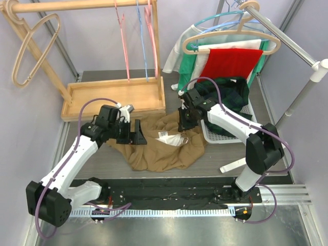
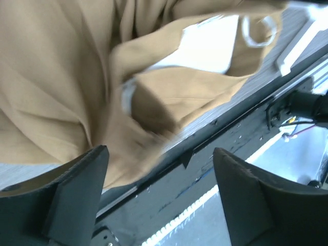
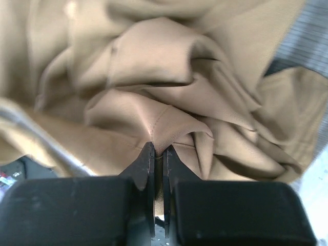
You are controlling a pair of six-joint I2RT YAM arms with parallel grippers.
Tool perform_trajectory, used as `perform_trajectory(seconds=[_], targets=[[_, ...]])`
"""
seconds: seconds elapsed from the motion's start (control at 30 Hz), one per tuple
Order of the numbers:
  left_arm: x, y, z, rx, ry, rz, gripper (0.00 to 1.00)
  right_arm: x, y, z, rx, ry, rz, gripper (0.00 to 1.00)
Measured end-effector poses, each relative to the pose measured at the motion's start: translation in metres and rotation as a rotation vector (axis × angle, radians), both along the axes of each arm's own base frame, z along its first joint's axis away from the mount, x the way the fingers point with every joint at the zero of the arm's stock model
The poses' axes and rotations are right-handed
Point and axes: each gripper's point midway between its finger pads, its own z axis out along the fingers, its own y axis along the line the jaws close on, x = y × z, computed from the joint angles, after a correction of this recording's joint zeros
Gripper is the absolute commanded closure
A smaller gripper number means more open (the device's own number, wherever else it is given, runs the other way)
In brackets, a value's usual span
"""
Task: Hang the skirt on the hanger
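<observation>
The left gripper grips the tan skirt by its open edge (image 1: 147, 142) (image 2: 155, 140) next, away from my right gripper, to spread the skirt for the hanger.
The tan skirt (image 1: 164, 146) lies crumpled on the table between the arms; it fills the right wrist view (image 3: 169, 77) and the upper left wrist view (image 2: 66, 77). My right gripper (image 1: 182, 122) is shut on a fold of the skirt at its far right edge; the cloth sits pinched between the tips (image 3: 158, 151). My left gripper (image 1: 134, 134) is open and empty, just above the skirt's left side, its fingers (image 2: 77, 184) wide apart. A beige hanger (image 1: 31, 48) hangs on the wooden rack at the far left.
A wooden rack with a tray base (image 1: 113, 97) stands at the back left, with pink and blue hangers (image 1: 137, 36). A white basket (image 1: 225, 130) with dark clothes sits right. A metal rail (image 1: 287, 43) carries hung garments, one red (image 1: 230, 61).
</observation>
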Motion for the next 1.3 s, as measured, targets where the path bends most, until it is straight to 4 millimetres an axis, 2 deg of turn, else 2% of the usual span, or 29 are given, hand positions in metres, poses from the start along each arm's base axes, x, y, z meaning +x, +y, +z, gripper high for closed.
perform_trajectory(seconds=[0.13,0.23,0.5,0.73,0.93,1.07,1.17,1.3], targets=[[0.005,-0.002,0.017,-0.043,-0.076,0.025,0.1,-0.006,0.009,0.012,0.068,-0.004,0.037,0.99],[0.012,-0.003,0.02,-0.053,-0.093,0.061,0.1,-0.015,0.013,0.023,0.118,-0.001,0.07,0.99],[0.036,0.006,-0.002,0.001,-0.036,0.229,0.11,-0.048,0.006,0.045,0.193,-0.013,0.123,0.99],[0.053,-0.001,-0.016,0.003,0.016,0.266,0.09,-0.066,0.003,0.078,0.273,-0.079,0.167,0.99],[0.068,-0.016,0.009,-0.082,-0.03,0.245,0.1,-0.075,-0.001,0.082,0.281,-0.083,0.194,0.99],[0.066,-0.023,0.013,-0.115,-0.021,0.222,0.15,-0.077,-0.002,0.08,0.275,-0.073,0.196,0.99],[0.061,-0.03,0.013,-0.139,-0.001,0.192,0.23,-0.078,-0.002,0.08,0.274,-0.073,0.196,0.99],[0.048,-0.046,0.004,-0.138,0.049,0.127,0.33,-0.079,-0.003,0.08,0.275,-0.073,0.197,0.99]])
